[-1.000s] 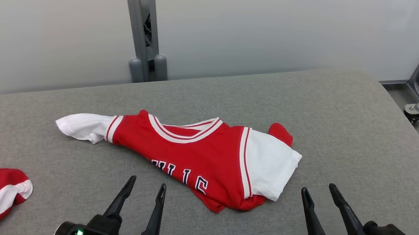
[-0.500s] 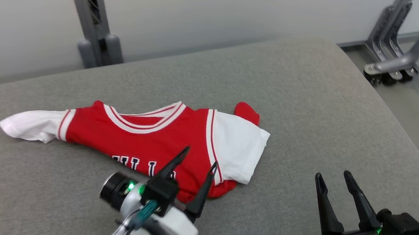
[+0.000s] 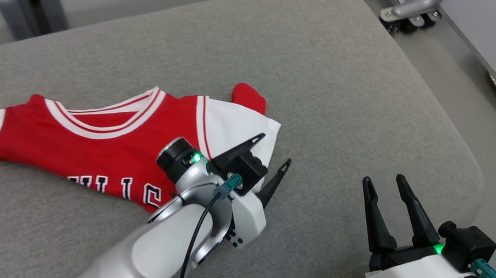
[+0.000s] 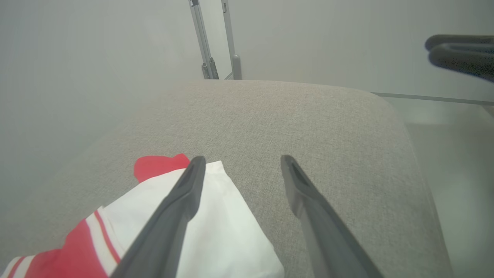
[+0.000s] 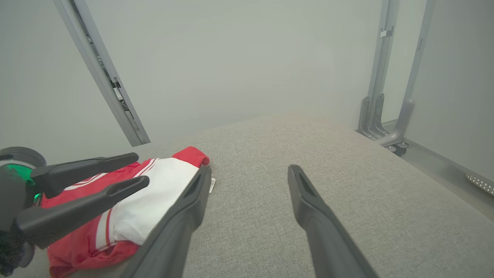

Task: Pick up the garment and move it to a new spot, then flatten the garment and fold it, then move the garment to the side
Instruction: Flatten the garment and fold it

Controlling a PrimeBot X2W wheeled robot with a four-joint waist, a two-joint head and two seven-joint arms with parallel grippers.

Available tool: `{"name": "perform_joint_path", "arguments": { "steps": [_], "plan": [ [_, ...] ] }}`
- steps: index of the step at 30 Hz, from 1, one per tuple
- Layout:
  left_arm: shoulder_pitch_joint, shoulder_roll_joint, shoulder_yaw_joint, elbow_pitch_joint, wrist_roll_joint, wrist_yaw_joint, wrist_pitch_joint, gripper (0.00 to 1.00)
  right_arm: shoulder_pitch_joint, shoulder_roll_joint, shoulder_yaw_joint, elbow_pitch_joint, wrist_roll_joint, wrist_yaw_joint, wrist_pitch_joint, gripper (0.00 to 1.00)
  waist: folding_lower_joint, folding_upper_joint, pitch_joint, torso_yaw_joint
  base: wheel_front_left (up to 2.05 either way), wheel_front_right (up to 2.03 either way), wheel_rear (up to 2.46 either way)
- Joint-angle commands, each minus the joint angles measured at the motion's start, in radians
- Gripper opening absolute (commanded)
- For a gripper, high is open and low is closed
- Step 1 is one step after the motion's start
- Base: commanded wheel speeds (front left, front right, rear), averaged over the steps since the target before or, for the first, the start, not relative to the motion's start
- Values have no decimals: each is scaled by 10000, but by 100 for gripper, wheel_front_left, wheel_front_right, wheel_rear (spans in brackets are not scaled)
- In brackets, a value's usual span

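Note:
Next, my left gripper grabs the jersey by its white sleeve hem [image 3: 270, 154], where a free edge meets empty table, while the red body [image 3: 85, 146] lies slack.
The garment [image 3: 104, 142] is a red jersey with white sleeves and dark lettering, lying rumpled on the grey padded table [image 3: 349, 99]. My left gripper [image 3: 274, 150] is open above the edge of the jersey's right white sleeve. In the left wrist view the left gripper [image 4: 242, 158] has one finger over the white sleeve [image 4: 227, 231] and the other over bare table. My right gripper [image 3: 383, 178] is open and empty, off to the right of the jersey near the table's front right corner. The right wrist view shows the right gripper [image 5: 250, 168], the garment [image 5: 154, 200] and the left gripper [image 5: 139, 168].
The table's rounded right edge drops to the floor [image 3: 485, 118]. A grey metal post [image 3: 23, 0] stands behind the table at the left. Wheeled frame feet [image 3: 408, 13] stand on the floor at the back right.
The camera has swung right and down, shifting the whole picture left. My left arm has reached forward and right, over the jersey to its right sleeve. Both grippers have stayed open.

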Motion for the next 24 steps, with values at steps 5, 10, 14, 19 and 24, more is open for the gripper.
{"name": "perform_joint_path", "arguments": {
  "steps": [5,10,14,19,24],
  "plan": [
    [-1146,58,-845,955,-504,568,675,100,-289,91,79,64,188,1,-8,100,0,0,714,-678,0,0,0],
    [-2110,69,-1895,1948,-688,1121,1350,100,-459,158,90,28,352,1,-8,100,0,0,1158,-847,0,0,0],
    [-2640,50,-2663,2587,-471,1447,1844,100,-498,172,11,-57,431,1,-8,100,0,0,1362,-853,0,0,0],
    [-2899,63,-3255,2952,-561,1528,1981,2,-505,188,-84,-118,464,1,-8,100,0,0,1478,-845,0,0,0],
    [-2902,47,-3268,2796,-1063,1563,1276,0,-541,192,-49,-64,465,1,-8,100,0,0,1411,-797,0,0,0]
  ]
}}
